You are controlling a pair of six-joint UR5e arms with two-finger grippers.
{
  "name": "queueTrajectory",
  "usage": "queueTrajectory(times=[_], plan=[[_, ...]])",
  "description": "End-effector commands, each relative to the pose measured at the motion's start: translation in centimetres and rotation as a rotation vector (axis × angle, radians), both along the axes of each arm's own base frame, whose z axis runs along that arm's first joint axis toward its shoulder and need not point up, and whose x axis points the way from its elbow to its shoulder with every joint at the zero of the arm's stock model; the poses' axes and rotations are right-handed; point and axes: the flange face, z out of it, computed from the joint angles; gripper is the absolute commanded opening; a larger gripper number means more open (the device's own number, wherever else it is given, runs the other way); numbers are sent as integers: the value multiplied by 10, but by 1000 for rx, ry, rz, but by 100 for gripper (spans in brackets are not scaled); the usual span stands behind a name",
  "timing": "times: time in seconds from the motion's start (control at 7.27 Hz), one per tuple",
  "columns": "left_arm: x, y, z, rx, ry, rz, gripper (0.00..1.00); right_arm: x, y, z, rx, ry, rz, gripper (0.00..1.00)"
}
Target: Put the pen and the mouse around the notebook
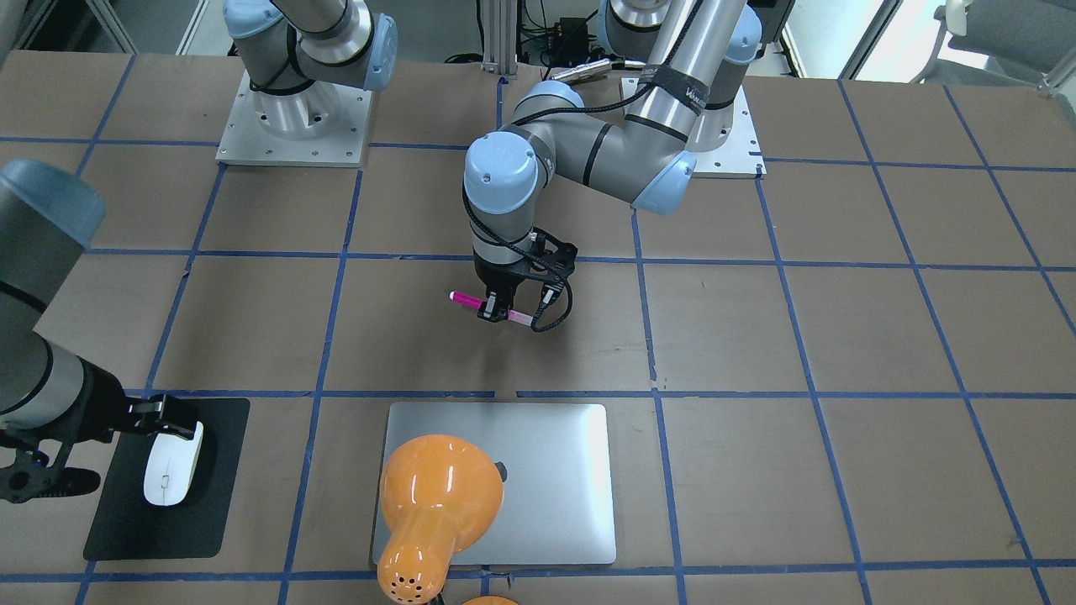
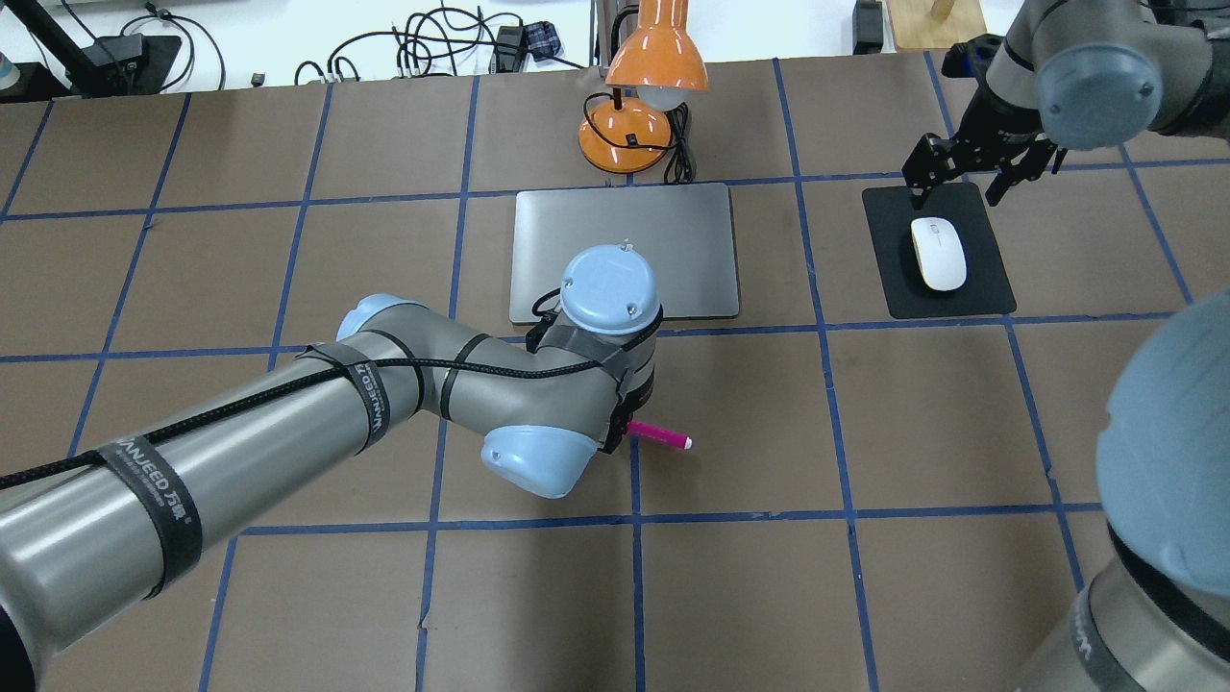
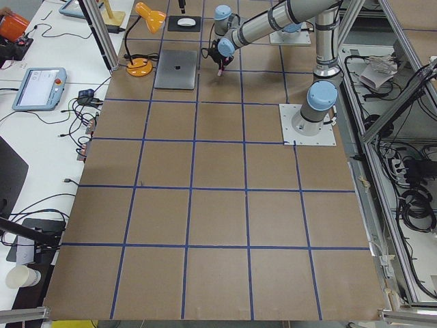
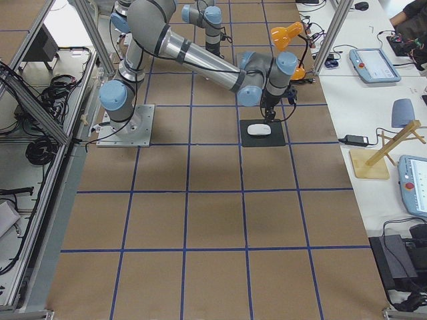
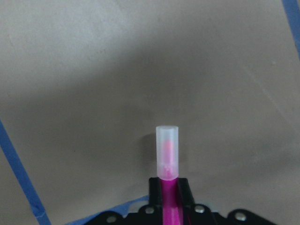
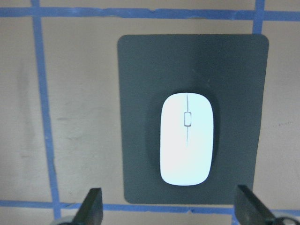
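The magenta pen's clear cap [image 1: 521, 318] [image 5: 167, 152] is level and close beside its shadow on the brown table. My left gripper should open now to let go of the pen.
My left gripper [image 1: 496, 311] is shut on the magenta pen [image 1: 467, 299], holding it level just above the table on the robot's side of the silver notebook [image 2: 673, 240]. In the left wrist view the pen's clear cap [image 5: 167, 152] sticks out past the fingers [image 5: 183, 186]. The white mouse [image 2: 939, 253] lies on a black mat [image 2: 980, 288] off to one side of the notebook. My right gripper [image 2: 956, 192] hangs open above the mouse and touches nothing. In the right wrist view the mouse [image 6: 186, 138] lies ahead of both fingertips [image 6: 92, 207].
An orange desk lamp [image 2: 639, 96] stands on the far side of the notebook, its base and cord at the table's far edge. In the front-facing view its shade [image 1: 437, 491] covers part of the notebook. Blue tape lines grid the brown tabletop.
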Motion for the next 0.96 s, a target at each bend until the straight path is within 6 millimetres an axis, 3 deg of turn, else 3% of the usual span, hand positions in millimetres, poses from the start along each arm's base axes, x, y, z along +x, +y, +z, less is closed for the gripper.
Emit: queueTrajectory(times=[0.0, 0.14, 0.28, 0.41, 0.55, 0.69, 0.83], plan=[[2, -3, 0, -5, -1, 1, 0, 64, 38, 75, -35, 16, -38, 100], [1, -4, -4, 1, -2, 1, 0, 102, 61, 97, -30, 18, -48, 100], [1, -4, -9, 8, -6, 0, 0, 135, 99, 119, -10, 14, -29, 100], [1, -5, -13, 15, -9, -9, 0, 143, 113, 136, -32, 3, -19, 100], [1, -6, -13, 14, -10, -16, 38, 142, 128, 162, -62, 7, -18, 100], [2, -7, -13, 16, -10, -40, 80, 142, 139, 170, -66, 7, -18, 100], [3, -8, -12, 15, -9, -61, 88, 142, 136, 159, -44, 10, -18, 100]])
